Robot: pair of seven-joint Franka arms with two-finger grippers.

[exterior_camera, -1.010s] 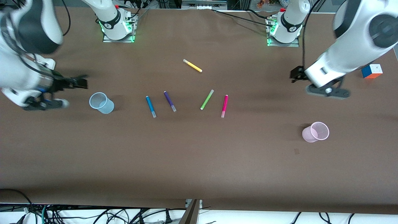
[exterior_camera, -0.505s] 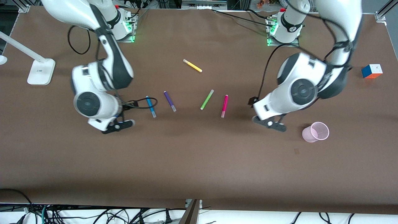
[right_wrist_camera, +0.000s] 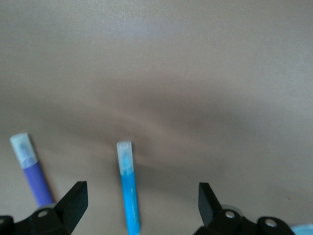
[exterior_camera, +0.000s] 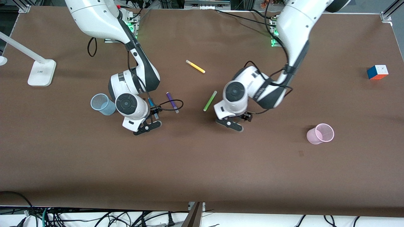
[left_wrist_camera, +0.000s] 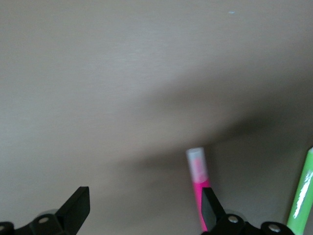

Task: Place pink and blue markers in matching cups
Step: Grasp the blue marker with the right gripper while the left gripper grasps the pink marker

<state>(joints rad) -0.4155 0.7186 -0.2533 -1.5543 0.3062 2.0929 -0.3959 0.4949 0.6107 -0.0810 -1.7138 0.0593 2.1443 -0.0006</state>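
Observation:
One fingertip is above the pink marker's body [left_wrist_camera: 198, 193]. My left gripper needs to lower first, then close on the marker's body.
The sky-blue marker [right_wrist_camera: 128, 191] lies flat on the brown table between the open fingers of my right gripper [right_wrist_camera: 141, 201], which hangs just above it. In the front view only bits of the blue marker [exterior_camera: 156, 116] show under the right gripper [exterior_camera: 154, 113]. The light blue cup [exterior_camera: 102, 104] stands beside that hand, toward the right arm's end. My left gripper [left_wrist_camera: 145, 208] is open over the magenta-pink marker [left_wrist_camera: 199, 186], which lies close to one finger. The front view hides that marker under the left gripper [exterior_camera: 243, 117]. The light pink cup [exterior_camera: 320, 133] stands toward the left arm's end.
A dark purple marker [exterior_camera: 172, 102] lies beside the blue one, and a lime-green marker [exterior_camera: 210, 100] beside the pink one. A yellow marker [exterior_camera: 195, 66] lies nearer the bases. A colour cube [exterior_camera: 377, 72] and a white lamp base [exterior_camera: 41, 72] sit at the table's ends.
Both arms have swung in from the table's ends toward the middle. The right gripper now hangs over the blue marker and the left over the pink marker. The markers and cups have not moved.

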